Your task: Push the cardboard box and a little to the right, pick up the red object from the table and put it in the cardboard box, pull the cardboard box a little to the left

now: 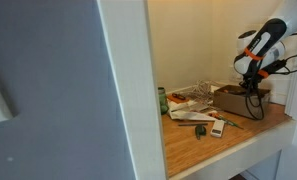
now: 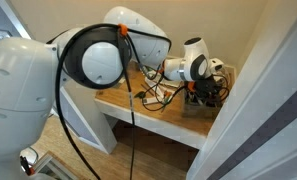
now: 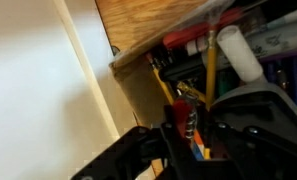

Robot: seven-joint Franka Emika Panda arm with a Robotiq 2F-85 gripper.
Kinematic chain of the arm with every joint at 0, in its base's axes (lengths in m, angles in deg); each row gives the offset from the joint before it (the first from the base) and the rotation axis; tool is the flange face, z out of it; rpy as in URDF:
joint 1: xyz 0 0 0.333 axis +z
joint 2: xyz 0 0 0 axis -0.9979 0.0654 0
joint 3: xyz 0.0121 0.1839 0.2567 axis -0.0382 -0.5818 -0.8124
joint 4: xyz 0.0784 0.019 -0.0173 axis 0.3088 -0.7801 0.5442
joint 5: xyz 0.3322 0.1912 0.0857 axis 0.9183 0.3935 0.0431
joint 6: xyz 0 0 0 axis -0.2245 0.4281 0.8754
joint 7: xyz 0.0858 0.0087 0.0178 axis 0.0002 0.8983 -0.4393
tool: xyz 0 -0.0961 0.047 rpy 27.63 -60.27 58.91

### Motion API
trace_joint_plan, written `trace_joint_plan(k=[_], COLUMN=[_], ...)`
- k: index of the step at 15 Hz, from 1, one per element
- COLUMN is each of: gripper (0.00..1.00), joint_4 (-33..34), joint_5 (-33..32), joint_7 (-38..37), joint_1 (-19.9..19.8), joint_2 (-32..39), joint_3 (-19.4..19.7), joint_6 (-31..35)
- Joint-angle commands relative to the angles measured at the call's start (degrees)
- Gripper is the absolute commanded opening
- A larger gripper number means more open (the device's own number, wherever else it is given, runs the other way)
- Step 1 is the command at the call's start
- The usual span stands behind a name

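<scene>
The red object (image 3: 183, 115) is hanging inside the cardboard box's sides, close over the pens, and it would rest there if I opened now, so my gripper should open.
The cardboard box (image 1: 231, 101) stands at the far end of the wooden table (image 1: 238, 135), against the wall. My gripper (image 1: 253, 84) hangs just over the box, and also shows in an exterior view (image 2: 202, 88). In the wrist view my dark fingers (image 3: 184, 128) are closed around a small red object (image 3: 180, 110) with a metal spring-like part. They hold it above the box's brown wall (image 3: 138, 85) and the pens and markers inside.
A wide grey and white panel (image 1: 58, 90) blocks half of an exterior view. Papers (image 1: 191, 97), a green can (image 1: 162, 100) and small green and white items (image 1: 202, 130) lie on the table. Walls enclose the corner (image 3: 38, 90). The robot's arm (image 2: 98, 55) fills the foreground.
</scene>
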Motion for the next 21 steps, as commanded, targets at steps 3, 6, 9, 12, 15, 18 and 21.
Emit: trace_joint_plan(k=[3, 6, 9, 12, 15, 18, 21], gripper=[0.59, 0.78, 0.98, 1.00, 1.00, 1.00, 1.00], joint_4=[2.09, -0.46, -3.43, -6.27, -8.24, -9.28, -11.52], joint_5=[-1.33, -1.73, -1.34, -2.57, -3.86, -5.09, -3.69], joint_7=[0.40, 0.76, 1.46, 0.46, 0.19, 0.10, 2.96], joint_1=[0.11, 0.54, 0.70, 2.01, 2.67, 3.55, 3.13], joint_2=[0.88, -1.68, -4.65, -7.39, -9.82, -11.84, -14.42], joint_3=[-0.08, -0.40, -1.47, -0.50, -0.19, -0.15, -2.68], joint_6=[-0.77, 0.22, -0.19, -0.41, -0.45, -0.37, -3.27])
